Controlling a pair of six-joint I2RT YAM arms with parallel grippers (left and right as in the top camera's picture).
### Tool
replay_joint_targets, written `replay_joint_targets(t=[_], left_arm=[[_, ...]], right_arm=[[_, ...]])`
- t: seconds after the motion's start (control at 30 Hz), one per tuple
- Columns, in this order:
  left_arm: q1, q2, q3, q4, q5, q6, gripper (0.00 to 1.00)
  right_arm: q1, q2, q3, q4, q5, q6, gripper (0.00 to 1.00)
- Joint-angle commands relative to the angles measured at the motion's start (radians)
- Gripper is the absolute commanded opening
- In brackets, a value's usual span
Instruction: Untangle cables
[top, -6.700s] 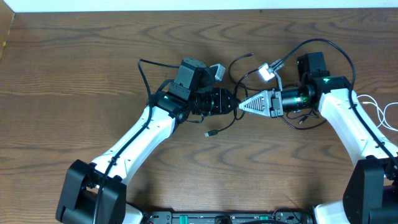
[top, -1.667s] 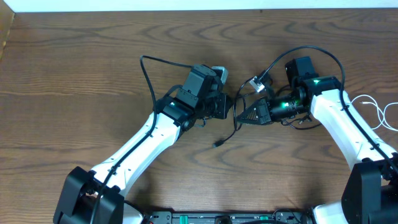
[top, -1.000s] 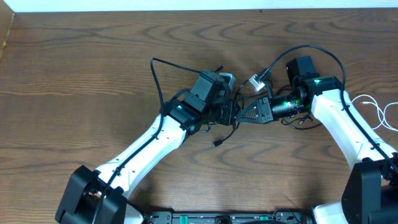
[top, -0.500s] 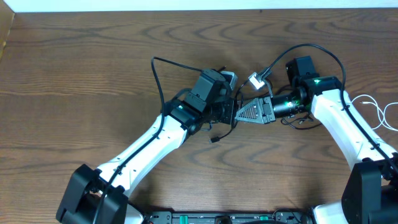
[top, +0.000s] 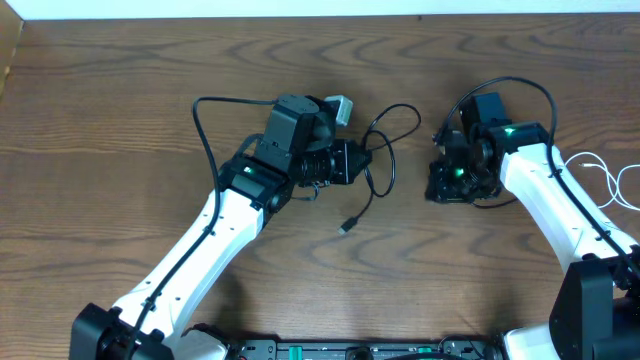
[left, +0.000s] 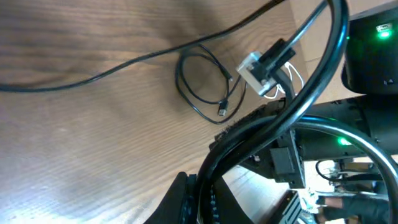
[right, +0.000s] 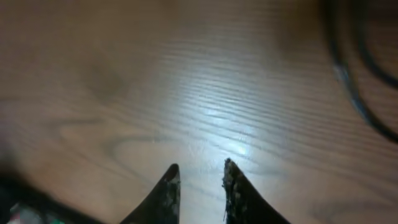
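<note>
The loop of the thin black cable beside my left gripper is the part my right gripper should reach and grab, and the plug should stay free.
My left gripper is shut on a thin black cable. The cable loops to the right of the jaws, then trails down to a small plug hanging in the air. In the left wrist view this cable runs up from between the shut fingers. A second thin black cable lies in a small loop further off. My right gripper points down at the table, apart from the cable. Its fingers stand slightly open with nothing between them. A white cable lies at the right edge.
The thicker black arm cables arc over each wrist, one above the left arm and one above the right arm. A grey-white connector shows beside the right arm. A blurred dark cable crosses the right wrist view's upper right.
The right gripper has let go of the cable, opened a little and drawn back to the right, tilting down. The left arm has pulled left with the black cable, which now loops free.
</note>
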Motion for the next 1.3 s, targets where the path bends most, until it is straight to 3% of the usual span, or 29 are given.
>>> replay_joint_targets(t=[0.0, 0.1, 0.2, 0.3, 0.47, 0.6, 0.73, 0.87, 1.03, 1.27], left_arm=[[0.000, -0.002, 0.009, -0.002, -0.118, -0.065, 0.07], [0.000, -0.002, 0.009, -0.003, -0.299, -0.151, 0.07], [0.000, -0.002, 0.009, -0.016, -0.386, -0.303, 0.07], [0.000, -0.002, 0.009, -0.049, -0.433, -0.423, 0.07], [-0.001, -0.002, 0.009, -0.117, -0.421, -0.509, 0.07], [0.000, -0.002, 0.010, -0.122, -0.340, -0.530, 0.08], [0.000, -0.003, 0.010, -0.122, -0.312, -0.533, 0.07], [0.000, -0.003, 0.010, -0.108, -0.229, -0.536, 0.07], [0.000, -0.003, 0.010, 0.007, -0.050, -0.524, 0.07], [0.000, -0.002, 0.009, 0.068, 0.131, -0.525, 0.07]], right_arm=[[0.011, -0.010, 0.000, -0.011, -0.419, -0.172, 0.24], [0.042, -0.010, 0.000, -0.018, -0.642, -0.303, 0.26], [0.077, -0.010, 0.000, 0.019, -0.684, -0.314, 0.30], [0.097, -0.010, 0.000, 0.073, -0.684, -0.307, 0.34], [0.098, -0.010, 0.000, 0.261, -0.630, -0.168, 0.35], [0.098, -0.010, 0.000, 0.418, -0.586, -0.079, 0.31], [0.099, -0.010, 0.000, 0.449, -0.586, -0.065, 0.26], [0.099, -0.010, 0.000, 0.455, -0.569, -0.058, 0.01], [0.099, -0.010, 0.000, 0.350, -0.300, 0.009, 0.01], [0.100, -0.010, 0.000, 0.306, -0.254, -0.002, 0.01]])
